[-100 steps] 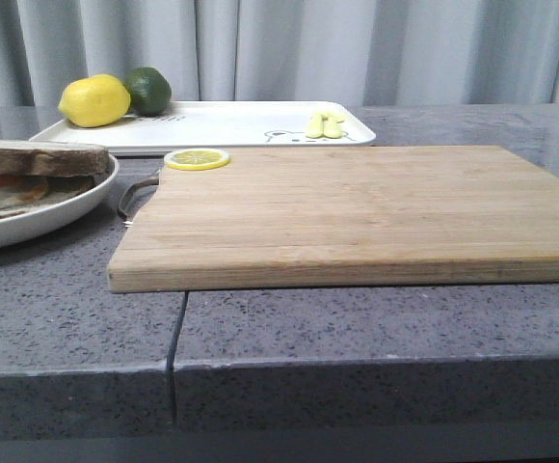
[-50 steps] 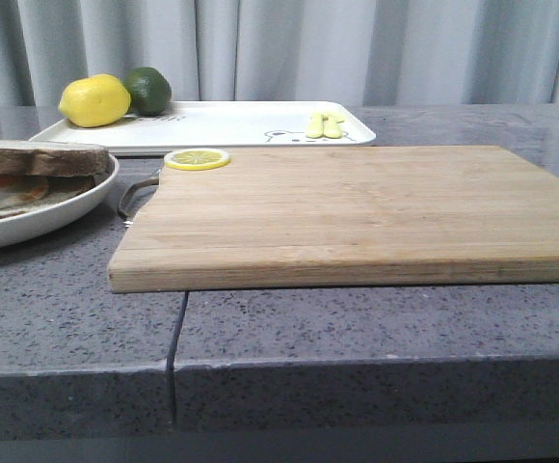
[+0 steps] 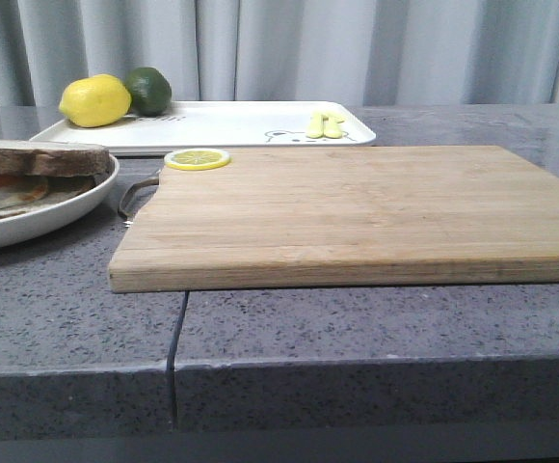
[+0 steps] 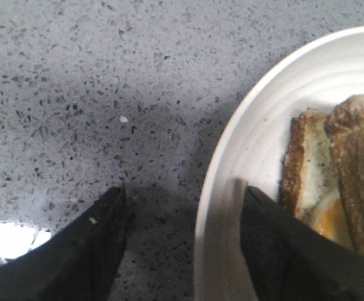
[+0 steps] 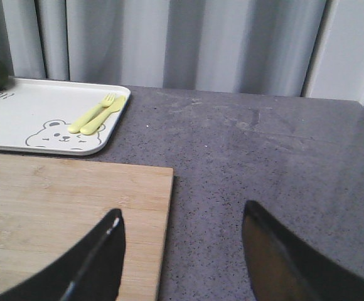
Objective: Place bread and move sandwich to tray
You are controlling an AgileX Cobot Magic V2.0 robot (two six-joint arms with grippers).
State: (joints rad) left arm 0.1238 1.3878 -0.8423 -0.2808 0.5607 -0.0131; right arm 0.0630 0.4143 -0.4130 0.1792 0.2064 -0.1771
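My fingers are on both sides of the plate's rim beside the sandwich and would hold that rim if they closed now, so my left gripper will close.
The sandwich (image 3: 31,172) lies on a round white plate (image 3: 77,204) at the left edge of the front view, with a brown-crusted bread slice on top. In the left wrist view the sandwich (image 4: 339,188) shows egg yolk between the slices. My left gripper (image 4: 185,191) is open and straddles the plate's rim (image 4: 232,163), one finger over the counter and one over the plate. No separate bread slice shows. The white tray (image 3: 231,123) with a bear drawing sits at the back; it also shows in the right wrist view (image 5: 25,110). My right gripper (image 5: 182,210) is open and empty over the cutting board's right edge. Neither gripper shows in the front view.
A wooden cutting board (image 3: 357,207) fills the middle, with a lemon slice (image 3: 197,158) at its far left corner. A lemon (image 3: 94,100) and an avocado (image 3: 148,90) sit on the tray's left end, and a yellow fork and spoon (image 3: 324,124) on its right. Grey curtains hang behind.
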